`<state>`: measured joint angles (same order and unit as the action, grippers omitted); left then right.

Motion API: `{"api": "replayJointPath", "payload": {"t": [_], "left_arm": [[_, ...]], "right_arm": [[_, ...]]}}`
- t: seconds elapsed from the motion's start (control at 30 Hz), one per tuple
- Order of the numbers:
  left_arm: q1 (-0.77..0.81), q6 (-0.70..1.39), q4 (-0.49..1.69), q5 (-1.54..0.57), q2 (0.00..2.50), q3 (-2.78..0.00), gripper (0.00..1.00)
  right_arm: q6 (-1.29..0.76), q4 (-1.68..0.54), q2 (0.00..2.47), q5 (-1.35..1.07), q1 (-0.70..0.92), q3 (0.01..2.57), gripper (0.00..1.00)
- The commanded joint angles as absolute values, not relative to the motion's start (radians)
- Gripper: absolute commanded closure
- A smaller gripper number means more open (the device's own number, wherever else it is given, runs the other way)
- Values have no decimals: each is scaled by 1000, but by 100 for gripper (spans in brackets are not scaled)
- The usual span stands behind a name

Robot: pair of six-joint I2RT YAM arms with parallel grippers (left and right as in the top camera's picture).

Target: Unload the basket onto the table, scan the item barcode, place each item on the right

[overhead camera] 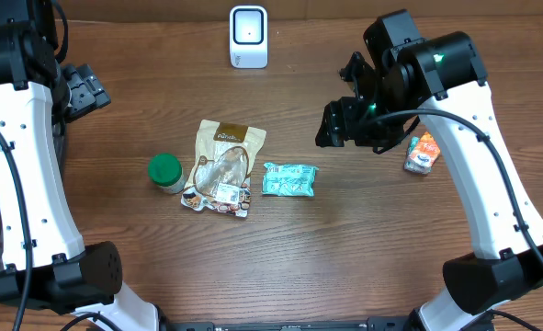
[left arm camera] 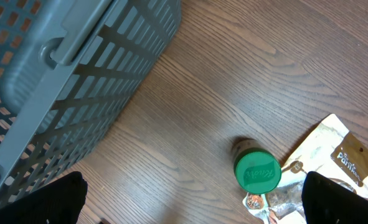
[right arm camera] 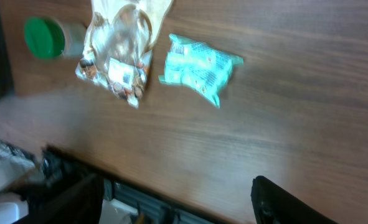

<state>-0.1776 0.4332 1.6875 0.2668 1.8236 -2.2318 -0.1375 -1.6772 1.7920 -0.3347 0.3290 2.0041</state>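
I should grab the teal packet with my right gripper next, by its end farthest from the snack pouch, so the packet's barcode end stays free to scan.
A white barcode scanner (overhead camera: 249,37) stands at the back middle of the table. Three items lie mid-table: a green-lidded jar (overhead camera: 165,172), a beige snack pouch (overhead camera: 223,167) and a teal packet (overhead camera: 288,179). A small orange carton (overhead camera: 422,154) lies at the right, beside the right arm. My right gripper (overhead camera: 340,124) hovers above the table right of the teal packet (right arm camera: 200,65), open with nothing between its fingers (right arm camera: 283,199). My left gripper (overhead camera: 83,87) is at the far left, wide open and empty, above bare wood left of the jar (left arm camera: 257,172).
A grey slatted basket (left arm camera: 59,74) stands on the table's left side, close under the left wrist. The table's front edge (right arm camera: 140,186) and dark equipment below it show in the right wrist view. The pouch (left arm camera: 339,158) lies right next to the jar.
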Motion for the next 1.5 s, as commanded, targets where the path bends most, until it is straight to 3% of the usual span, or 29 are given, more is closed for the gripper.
{"api": "replayJointPath", "payload": {"t": [0.0,0.37,0.57,0.8,1.1,1.23,1.3,1.37,1.47], "left_arm": [[-176,418,1689,280,1819,-2233,0],[-176,418,1689,280,1819,-2233,0],[-176,418,1689,280,1819,-2233,0],[-176,418,1689,280,1819,-2233,0],[-176,418,1689,280,1819,-2233,0],[-176,418,1689,280,1819,-2233,0],[-176,418,1689,280,1819,-2233,0],[-176,418,1689,280,1819,-2233,0],[-176,418,1689,280,1819,-2233,0]], "right_arm": [[-264,-1585,1795,-308,336,1893,24],[-540,-1132,1795,-294,336,1383,15],[-577,-852,1796,-431,339,1186,16],[-678,-628,1797,-451,376,1058,17],[-825,-510,1856,-423,421,1045,22],[-865,-476,1899,-422,419,1045,27],[-864,-476,1907,-431,419,1045,34],[-863,-476,1908,-432,419,1045,46],[-844,-475,1908,-447,419,1046,55]]}}
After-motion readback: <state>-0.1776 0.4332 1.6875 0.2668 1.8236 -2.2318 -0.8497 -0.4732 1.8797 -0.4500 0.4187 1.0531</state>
